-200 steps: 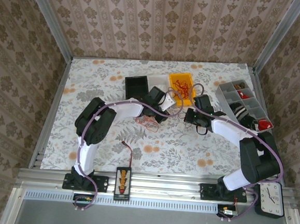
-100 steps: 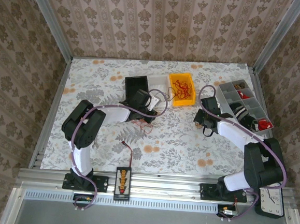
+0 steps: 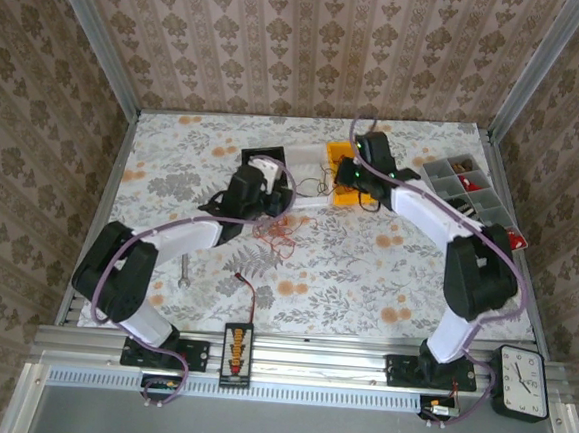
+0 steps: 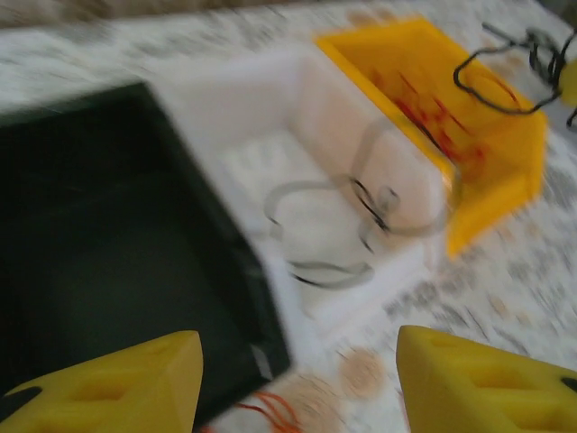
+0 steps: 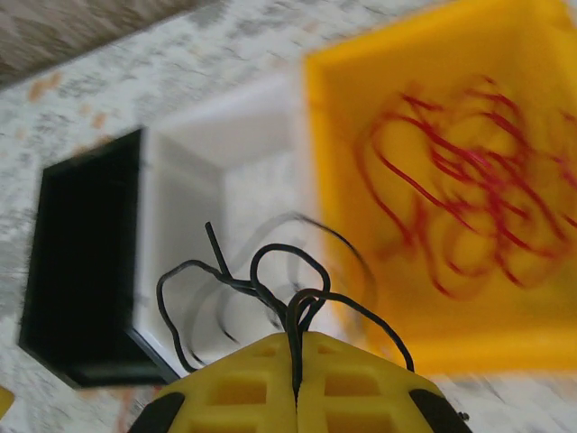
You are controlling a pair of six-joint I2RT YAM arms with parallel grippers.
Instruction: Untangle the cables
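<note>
I will grab one loose piece of the orange-red cables with my left gripper next, to pull that cable untangled. My right gripper will then need to pull the other pieces away.
A black cable (image 5: 270, 289) curls out in loose loops from my right gripper (image 5: 296, 338), which is shut on it above the white tray (image 5: 225, 171) and the yellow bin (image 5: 541, 307). Red cables (image 5: 460, 198) lie in that bin. In the top view the right gripper (image 3: 347, 171) hovers at the bin's left rim. My left gripper (image 4: 297, 388) stands open with nothing between its yellow fingers (image 4: 117, 383), over the near edges of the black tray (image 4: 90, 225) and the white tray (image 4: 270, 90). Orange-red cables (image 3: 278, 231) lie loose on the table just below the left gripper (image 3: 265, 189).
A grey compartment box (image 3: 472, 196) sits at the right edge and a clock (image 3: 522, 380) at the front right. A connector board (image 3: 237, 351) with a red-and-black lead (image 3: 248, 292) lies at the near edge. A small metal piece (image 3: 185, 273) rests front left.
My left gripper has opened and shifted left towards the trays, leaving the orange-red bundle on the table. The right gripper has swung up and left over the bin, carrying the black cable.
</note>
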